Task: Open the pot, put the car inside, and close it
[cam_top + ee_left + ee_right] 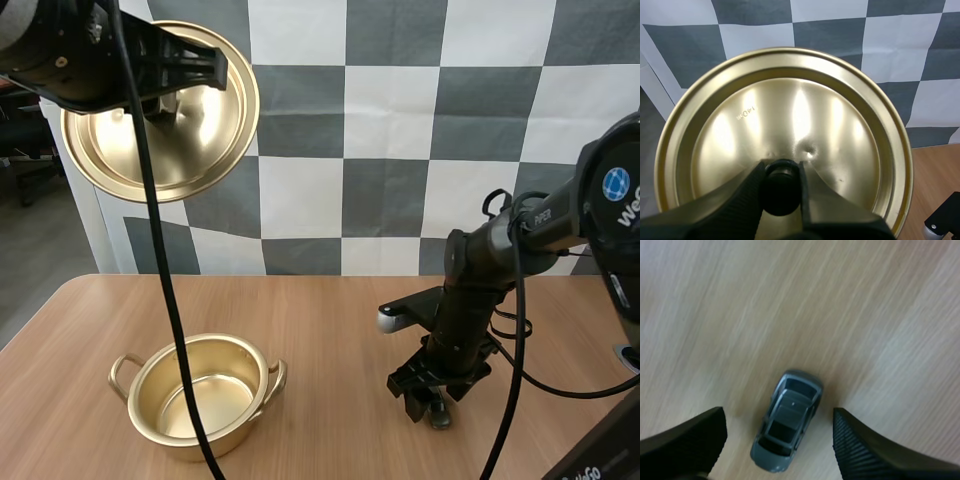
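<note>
My right gripper grabs the small dark grey toy car by its long sides next, to put the car inside the open gold pot (197, 392).
My left gripper (175, 85) holds the gold lid (190, 120) high above the table's left side, tilted with its top face toward the camera. Seen from the left wrist, the fingers (747, 197) pinch the lid's black knob (781, 187) against the lid (800, 120). The gold pot (197, 392) stands open on the table at front left, nothing inside. My right gripper (428, 400) is low over the table at right, open, its fingers (862, 450) on either side of a small grey toy car (786, 421) lying on the wood; part of the car (440, 416) shows under the fingers.
The wooden table (330, 320) has free room between the pot and my right arm. The table's left edge runs close to the pot's handle (122, 372).
</note>
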{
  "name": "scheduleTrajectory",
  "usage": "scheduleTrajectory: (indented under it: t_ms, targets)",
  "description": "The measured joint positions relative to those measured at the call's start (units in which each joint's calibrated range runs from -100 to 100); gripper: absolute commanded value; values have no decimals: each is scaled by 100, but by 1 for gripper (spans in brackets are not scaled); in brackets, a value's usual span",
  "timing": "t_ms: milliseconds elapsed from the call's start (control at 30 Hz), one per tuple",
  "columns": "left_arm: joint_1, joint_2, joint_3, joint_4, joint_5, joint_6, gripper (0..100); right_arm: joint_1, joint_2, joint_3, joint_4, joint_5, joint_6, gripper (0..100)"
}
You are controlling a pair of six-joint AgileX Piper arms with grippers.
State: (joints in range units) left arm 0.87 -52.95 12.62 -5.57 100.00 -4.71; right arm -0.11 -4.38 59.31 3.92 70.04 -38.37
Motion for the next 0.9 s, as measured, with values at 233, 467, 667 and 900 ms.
scheduleTrajectory:
  t_ms: [233,467,667,900]
  targets:
    - [0,-57,0,0,0,23,0,0,242,0,0,-83,-102,100]
    - [0,-132,0,0,0,96,0,0,253,0,0,-135,-219,79]
    - [0,-132,0,0,0,96,0,-9,253,0,9,22,-215,0]
    - [0,-132,0,0,0,96,0,-33,253,0,57,119,-312,0]
